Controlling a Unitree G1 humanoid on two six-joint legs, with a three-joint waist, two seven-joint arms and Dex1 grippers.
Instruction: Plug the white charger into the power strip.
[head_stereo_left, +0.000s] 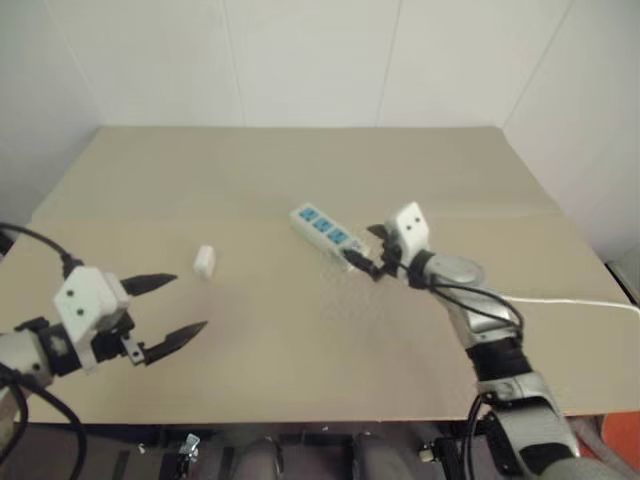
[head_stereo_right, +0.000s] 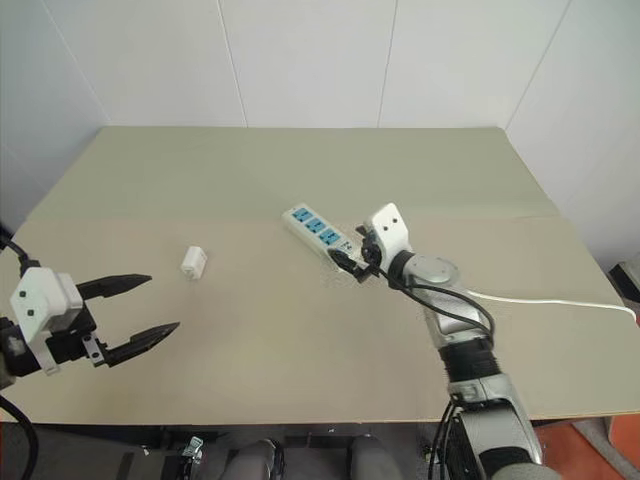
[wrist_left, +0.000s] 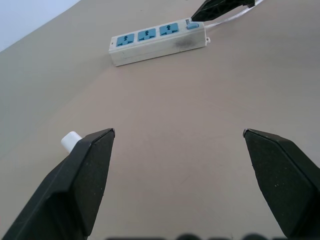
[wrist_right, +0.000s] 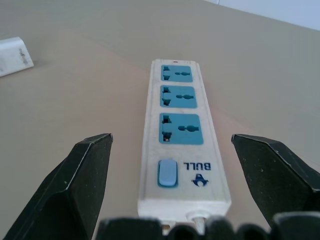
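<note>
The power strip needs to stay steady while the charger (head_stereo_left: 204, 262) is plugged in. My right gripper should grab the power strip by its switch end (head_stereo_left: 351, 250) next.
The power strip (head_stereo_left: 325, 230), a white bar with three blue sockets, lies at an angle in the middle of the tan table (head_stereo_left: 250, 180). My right gripper (head_stereo_left: 362, 250) is open at its switch end. In the right wrist view the two black fingers (wrist_right: 85, 175) stand wide on either side of that end of the power strip (wrist_right: 181, 135), and I cannot tell whether they touch it. The white charger (head_stereo_left: 204, 262) lies alone on the table, left of the strip. My left gripper (head_stereo_left: 190, 302) hovers open and empty near the table's front left, with the charger (wrist_left: 70, 141) just beyond one fingertip.
The strip's thin white cord (head_stereo_left: 570, 300) runs off to the right across the table. White walls close the table in at the back and on both sides. The table's front edge lies just under both arms.
</note>
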